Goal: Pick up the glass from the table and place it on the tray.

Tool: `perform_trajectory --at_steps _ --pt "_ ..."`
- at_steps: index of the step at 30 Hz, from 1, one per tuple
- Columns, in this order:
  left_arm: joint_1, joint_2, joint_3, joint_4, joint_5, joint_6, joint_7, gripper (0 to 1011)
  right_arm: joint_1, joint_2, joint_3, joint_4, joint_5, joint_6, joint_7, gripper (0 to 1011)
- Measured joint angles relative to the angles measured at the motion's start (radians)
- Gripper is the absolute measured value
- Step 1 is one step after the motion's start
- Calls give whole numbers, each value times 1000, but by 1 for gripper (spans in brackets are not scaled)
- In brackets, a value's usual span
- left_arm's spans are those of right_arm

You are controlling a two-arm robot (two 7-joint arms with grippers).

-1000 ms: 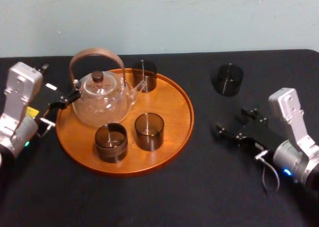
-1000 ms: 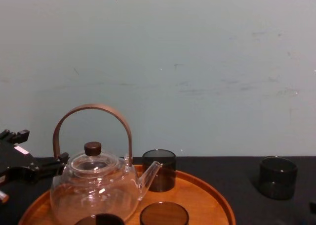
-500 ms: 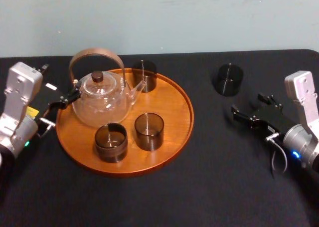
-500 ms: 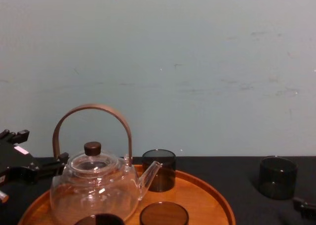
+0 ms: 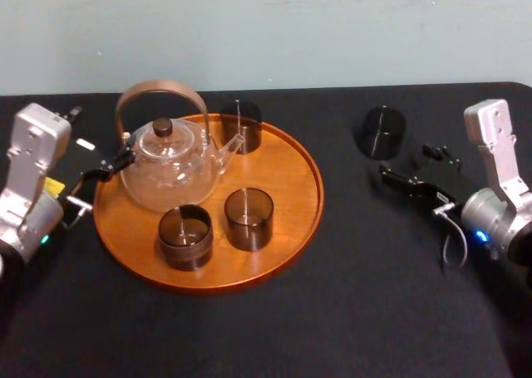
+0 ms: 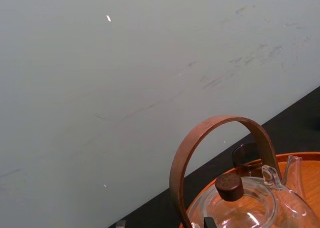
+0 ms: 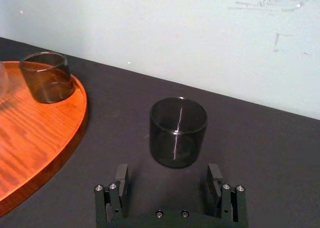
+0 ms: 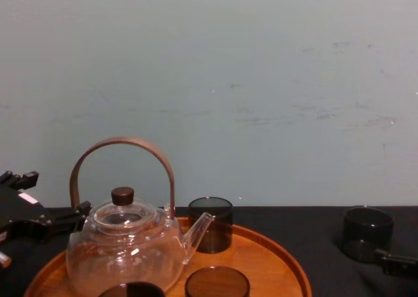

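Observation:
My right gripper picks up the glass by its upright side [image 8: 368, 235] next, to set the dark smoky glass on the round tray [image 8: 268, 265].
The dark smoked glass [image 5: 382, 131] stands upright on the black table [image 5: 349, 295], to the right of the round orange-brown tray [image 5: 291, 187]. My right gripper [image 5: 410, 163] is open and low over the table, just short of the glass. In the right wrist view the glass [image 7: 178, 132] stands a little beyond the gripper [image 7: 167, 180], centred on the gap and touching neither finger. The chest view shows the glass [image 8: 368, 232] with one finger [image 8: 395, 263] beside it. My left gripper [image 5: 96, 139] is open by the tray's left edge, holding nothing.
A glass teapot [image 5: 169, 164] with a curved wooden handle and three dark glasses [image 5: 248, 218] stand on the tray. Bare tray surface lies on its right half. A pale wall runs behind the table.
My right gripper has moved away from the table's front and toward the glass, ending just short of it. The left arm, tray and glass have not moved.

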State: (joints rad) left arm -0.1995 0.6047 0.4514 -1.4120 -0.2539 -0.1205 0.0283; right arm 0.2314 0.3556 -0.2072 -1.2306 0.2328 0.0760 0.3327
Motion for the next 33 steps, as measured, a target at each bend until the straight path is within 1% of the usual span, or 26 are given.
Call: perform_trajectory --at_steps 2,3,9,18,25,33 --pt "0 0 0 0 0 0 0 1009 22 -6 -5 26 -7 1 0 1002" --pt "0 0 0 0 0 0 0 1010 22 -6 -5 26 -7 1 0 1002" --pt "0 0 0 0 0 0 0 1009 84 -26 -18 100 -27 7 -5 1002" --pt "0 0 0 0 0 0 0 1010 157 -50 -28 204 -45 15 -2 1002" --pt "0 0 0 0 0 0 0 1009 194 -64 -37 255 -60 9 1 1002" --pt "0 0 0 0 0 0 0 1009 233 -82 -47 313 -78 -14 7 1002"
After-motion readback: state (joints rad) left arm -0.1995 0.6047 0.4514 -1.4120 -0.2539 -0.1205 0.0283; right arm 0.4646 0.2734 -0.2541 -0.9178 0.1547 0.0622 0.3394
